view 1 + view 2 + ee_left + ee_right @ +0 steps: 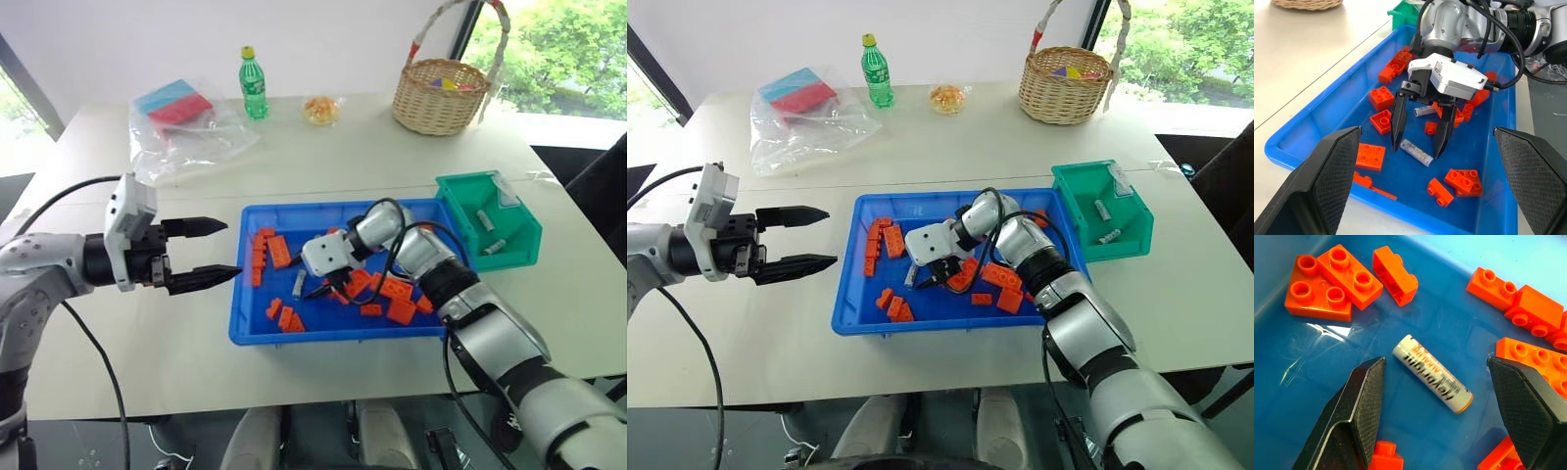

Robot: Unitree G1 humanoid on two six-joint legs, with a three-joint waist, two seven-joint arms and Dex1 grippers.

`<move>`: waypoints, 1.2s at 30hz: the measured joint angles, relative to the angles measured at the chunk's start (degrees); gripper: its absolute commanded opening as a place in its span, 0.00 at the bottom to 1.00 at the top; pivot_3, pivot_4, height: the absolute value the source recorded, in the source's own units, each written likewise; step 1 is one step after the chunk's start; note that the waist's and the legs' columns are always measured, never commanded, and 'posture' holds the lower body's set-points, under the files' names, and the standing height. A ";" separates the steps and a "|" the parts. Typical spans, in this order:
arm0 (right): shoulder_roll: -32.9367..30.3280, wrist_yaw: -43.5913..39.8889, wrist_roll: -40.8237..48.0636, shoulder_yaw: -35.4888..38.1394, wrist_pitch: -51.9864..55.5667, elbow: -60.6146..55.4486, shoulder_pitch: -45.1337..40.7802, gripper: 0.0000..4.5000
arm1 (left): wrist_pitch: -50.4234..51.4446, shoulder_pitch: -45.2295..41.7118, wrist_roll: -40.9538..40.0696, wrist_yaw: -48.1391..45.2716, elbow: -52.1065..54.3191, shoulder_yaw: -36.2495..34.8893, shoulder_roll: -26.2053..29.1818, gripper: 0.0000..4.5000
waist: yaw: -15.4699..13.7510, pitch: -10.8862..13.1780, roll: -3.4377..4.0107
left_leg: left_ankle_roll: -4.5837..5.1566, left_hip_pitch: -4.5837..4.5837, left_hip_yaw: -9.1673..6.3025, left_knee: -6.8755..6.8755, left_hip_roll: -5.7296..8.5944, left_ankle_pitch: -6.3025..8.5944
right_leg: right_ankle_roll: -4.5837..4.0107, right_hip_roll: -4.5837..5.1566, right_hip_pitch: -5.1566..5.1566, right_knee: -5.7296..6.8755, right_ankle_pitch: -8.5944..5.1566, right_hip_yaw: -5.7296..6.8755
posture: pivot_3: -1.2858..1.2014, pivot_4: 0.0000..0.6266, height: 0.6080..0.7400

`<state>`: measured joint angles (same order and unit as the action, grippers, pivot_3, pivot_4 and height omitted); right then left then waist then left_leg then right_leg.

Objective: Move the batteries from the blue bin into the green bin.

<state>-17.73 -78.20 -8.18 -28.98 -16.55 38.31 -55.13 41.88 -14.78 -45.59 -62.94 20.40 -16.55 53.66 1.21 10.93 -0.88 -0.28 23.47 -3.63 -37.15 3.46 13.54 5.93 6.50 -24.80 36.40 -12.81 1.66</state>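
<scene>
My right fingers are low over the blue bin's bottom beside the silver battery in the right wrist view, ready to close on it.
The blue bin (323, 335) lies in front of me, strewn with orange bricks (397, 311). One silver battery (1432, 373) lies flat on its floor. My right gripper (1417, 152) hangs open just over that battery, one fingertip on each side, not touching it. A second battery (1425, 110) lies behind the gripper among the bricks. The green bin (458, 206) stands against the blue bin's far right corner and holds two batteries (485, 219). To the left of the blue bin, my left gripper (232, 249) is open and empty above the table, pointing toward the bin.
A wicker basket (441, 93), a green bottle (254, 84), a small snack bag (321, 110) and a clear plastic bag (186, 122) with coloured items stand along the far side of the white table (343, 157). A black cable (411, 240) loops over my right wrist.
</scene>
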 measured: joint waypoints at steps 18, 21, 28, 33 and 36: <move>-2.27 -0.21 4.94 5.34 17.44 -13.64 3.04 0.02 | -1.22 -2.39 0.42 -0.05 -1.94 2.75 -0.28 1.00 | -0.24 0.01 0.02 | -0.01 0.03 -0.03 0.00 0.00 0.00 | -0.01 0.01 -0.03 0.02 0.00 0.00 | 0.52 0.24 0.64; -4.37 1.78 8.46 9.20 29.42 -25.14 4.48 0.02 | -1.20 -3.12 0.30 -0.55 -1.90 3.49 -0.30 1.00 | -0.47 0.01 0.02 | -0.01 0.08 -0.05 0.00 0.00 0.00 | -0.01 0.03 -0.08 0.03 0.00 0.00 | 0.52 0.24 0.64; -17.80 14.62 13.96 27.45 56.64 -46.02 8.52 0.02 | -1.18 -4.07 0.07 -0.67 -1.84 6.46 -2.35 1.00 | -1.64 0.00 0.00 | 0.03 0.09 -0.01 -0.03 0.05 0.02 | -0.11 0.21 0.02 -0.10 -0.06 0.04 | 0.52 0.24 0.64; -28.12 24.79 12.90 40.67 65.53 -46.14 17.53 0.02 | -1.68 -5.77 0.64 -1.47 -3.34 8.06 -3.28 1.00 | -2.01 0.01 -0.02 | 0.08 0.13 0.08 -0.01 0.03 0.04 | -0.21 0.27 0.02 -0.16 -0.12 0.03 | 0.52 0.24 0.64; -30.86 27.48 12.99 43.97 67.00 -47.16 23.28 0.02 | -2.54 -7.45 1.56 -2.32 -5.08 9.32 -4.18 1.00 | -1.40 0.01 0.00 | 0.14 0.12 0.15 -0.01 -0.01 0.06 | -0.19 0.26 0.01 -0.16 -0.11 -0.02 | 0.52 0.24 0.64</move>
<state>-48.59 -50.72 4.81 14.99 50.45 -8.85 -31.85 39.34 -22.23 -44.03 -65.26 15.33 -7.23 49.48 -0.20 10.95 -0.88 -0.14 23.58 -3.47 -37.15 3.45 13.60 5.74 6.76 -24.79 36.24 -12.92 1.65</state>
